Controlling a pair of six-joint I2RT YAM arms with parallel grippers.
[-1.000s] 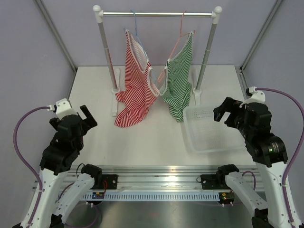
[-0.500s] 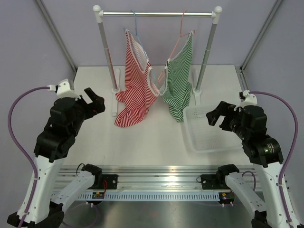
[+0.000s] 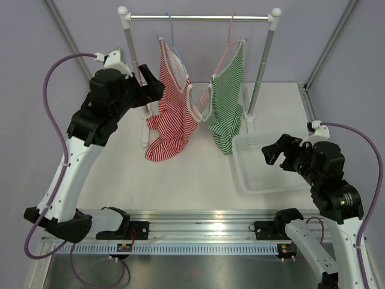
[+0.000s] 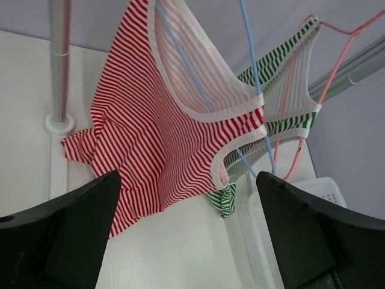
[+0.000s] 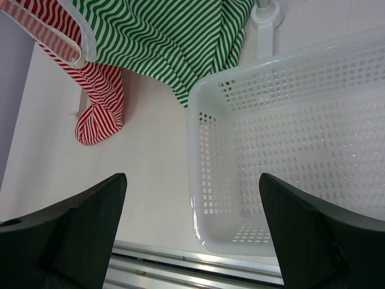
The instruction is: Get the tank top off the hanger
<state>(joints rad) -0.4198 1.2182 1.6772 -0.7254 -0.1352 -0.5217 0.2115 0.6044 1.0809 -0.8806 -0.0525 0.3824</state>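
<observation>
The top's strap and the hanger's hook should stay free so that the red top can be removed, so the robot's left gripper will next grip the blue hanger by its bare arm below its neck (image 3: 177, 53).
A red-striped tank top (image 3: 174, 114) hangs on a blue hanger (image 3: 170, 33) from the rail. A green-striped tank top (image 3: 227, 102) hangs beside it on a pink hanger (image 3: 225, 48). My left gripper (image 3: 150, 89) is raised and open, just left of the red top, not touching it. In the left wrist view the red top (image 4: 150, 138) and the blue hanger (image 4: 192, 72) show beyond the open left gripper (image 4: 186, 180). My right gripper (image 3: 277, 150) is open and empty above the basket's left rim, shown in the right wrist view (image 5: 192, 177).
A white perforated basket (image 3: 264, 180) sits at the right, also in the right wrist view (image 5: 198, 150). The rack's rail (image 3: 198, 18) rests on two posts (image 3: 133, 66) (image 3: 261, 66). The red top's hem touches the table. Purple walls enclose the table.
My left arm has risen from low at the near left and swung forward up to the red tank top. My right gripper has shifted slightly left over the basket.
</observation>
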